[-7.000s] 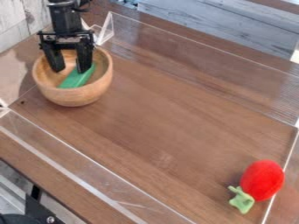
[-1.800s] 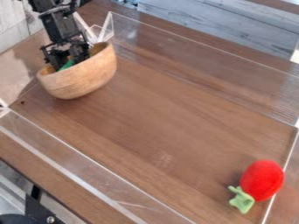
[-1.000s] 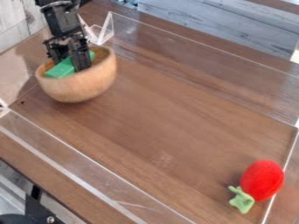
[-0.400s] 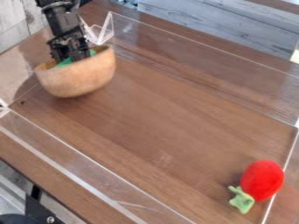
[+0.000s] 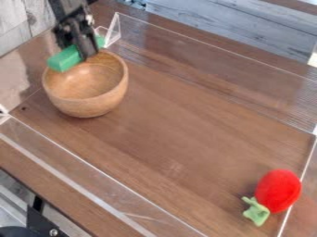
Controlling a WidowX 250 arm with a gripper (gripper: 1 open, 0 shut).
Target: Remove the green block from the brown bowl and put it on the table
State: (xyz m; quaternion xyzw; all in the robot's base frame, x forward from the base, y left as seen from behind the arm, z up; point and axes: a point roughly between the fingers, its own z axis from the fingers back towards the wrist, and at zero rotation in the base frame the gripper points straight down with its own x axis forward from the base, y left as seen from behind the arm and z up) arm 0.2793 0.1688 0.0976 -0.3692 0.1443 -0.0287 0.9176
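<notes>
The green block hangs over the brown bowl's rim, not over the open tabletop, so it's too early to let go. My gripper should keep holding it and move about 12 cm across, away from the bowl and over the open tabletop, and about 4 cm up first.
The green block hangs above the far left rim of the brown bowl, lifted out of its hollow. My gripper is shut on the block from above, its black fingers around the block's upper end. The round wooden bowl stands upright at the back left of the table, and nothing shows inside it.
A red plush fruit with a light-green stem lies near the front right corner. Clear plastic edging runs around the tabletop, with a raised clear piece just behind the bowl.
The gripper has risen with the green block, taking it out of the bowl. The bowl has settled back flat and shifted slightly toward the front.
</notes>
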